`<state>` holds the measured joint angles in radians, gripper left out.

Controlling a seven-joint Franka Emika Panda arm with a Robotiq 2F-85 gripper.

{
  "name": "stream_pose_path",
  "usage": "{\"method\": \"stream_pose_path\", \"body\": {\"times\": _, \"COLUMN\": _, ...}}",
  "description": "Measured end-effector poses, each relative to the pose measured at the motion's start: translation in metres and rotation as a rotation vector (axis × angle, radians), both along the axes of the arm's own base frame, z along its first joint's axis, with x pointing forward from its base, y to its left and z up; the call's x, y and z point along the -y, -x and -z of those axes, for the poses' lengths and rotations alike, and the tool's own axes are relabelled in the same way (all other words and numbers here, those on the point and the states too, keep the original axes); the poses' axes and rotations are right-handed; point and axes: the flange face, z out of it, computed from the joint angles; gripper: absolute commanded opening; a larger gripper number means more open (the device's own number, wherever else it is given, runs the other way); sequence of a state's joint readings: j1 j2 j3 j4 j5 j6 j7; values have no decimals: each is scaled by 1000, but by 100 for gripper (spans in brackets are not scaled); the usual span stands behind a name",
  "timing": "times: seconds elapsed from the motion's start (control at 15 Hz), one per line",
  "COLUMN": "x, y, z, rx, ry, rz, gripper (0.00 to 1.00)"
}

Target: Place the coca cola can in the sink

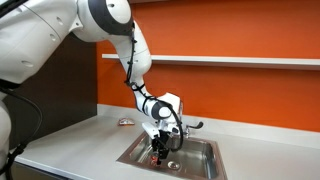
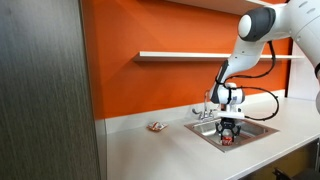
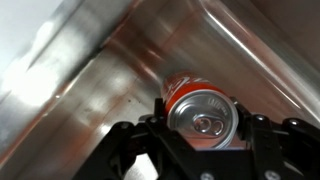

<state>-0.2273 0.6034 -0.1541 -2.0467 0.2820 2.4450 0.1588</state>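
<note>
The can is upright between my fingers, low inside the sink (image 1: 205,165), so my gripper needs to let go of the can now.
The coca cola can (image 3: 200,112) is red with a silvery top and sits between my black fingers in the wrist view. My gripper (image 3: 200,128) is shut on the can, with the sink's steel wall (image 3: 120,60) behind it. In both exterior views my gripper (image 1: 160,150) (image 2: 229,136) reaches down inside the sink (image 1: 205,165) (image 2: 260,129). A bit of red from the can (image 1: 158,153) (image 2: 229,141) shows at the fingertips. The chrome faucet (image 1: 190,127) (image 2: 207,106) stands at the sink's back rim.
A small flat red-and-white object (image 1: 125,122) (image 2: 156,126) lies on the grey counter (image 1: 80,140) (image 2: 170,150) beside the sink. An orange wall with a white shelf (image 1: 240,61) (image 2: 190,55) runs behind. A dark cabinet (image 2: 45,90) stands at the counter's end.
</note>
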Motion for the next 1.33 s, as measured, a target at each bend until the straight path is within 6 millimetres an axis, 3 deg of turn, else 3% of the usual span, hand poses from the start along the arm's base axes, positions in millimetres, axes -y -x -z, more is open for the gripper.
{"method": "stream_pose_path", "body": {"times": 0.2, "x": 0, "y": 0, "z": 0, "rx": 2, "ry": 2, "rz": 0, "gripper": 38}}
{"method": "stream_pose_path", "body": {"times": 0.27, "x": 0, "y": 0, "z": 0, "rx": 3, "ry": 2, "rz": 0, "gripper": 88}}
{"method": "stream_pose_path", "body": {"times": 0.47, "x": 0, "y": 0, "z": 0, "rx": 4, "ry": 4, "rz": 0, "gripper": 99}}
{"method": "stream_pose_path", "body": {"times": 0.73, "x": 1, "y": 2, "z": 0, "rx": 20, "ry": 15, "rz": -3, "gripper": 100}}
{"method": "stream_pose_path", "body": {"times": 0.93, "x": 2, "y": 3, "z": -12, "rx": 52, "ry": 29, "rz": -8, "gripper": 100}}
{"method": "stream_pose_path", "body": {"times": 1.33, "x": 2, "y": 10, "z": -74, "rx": 144, "ry": 40, "rz": -48, "gripper": 100}}
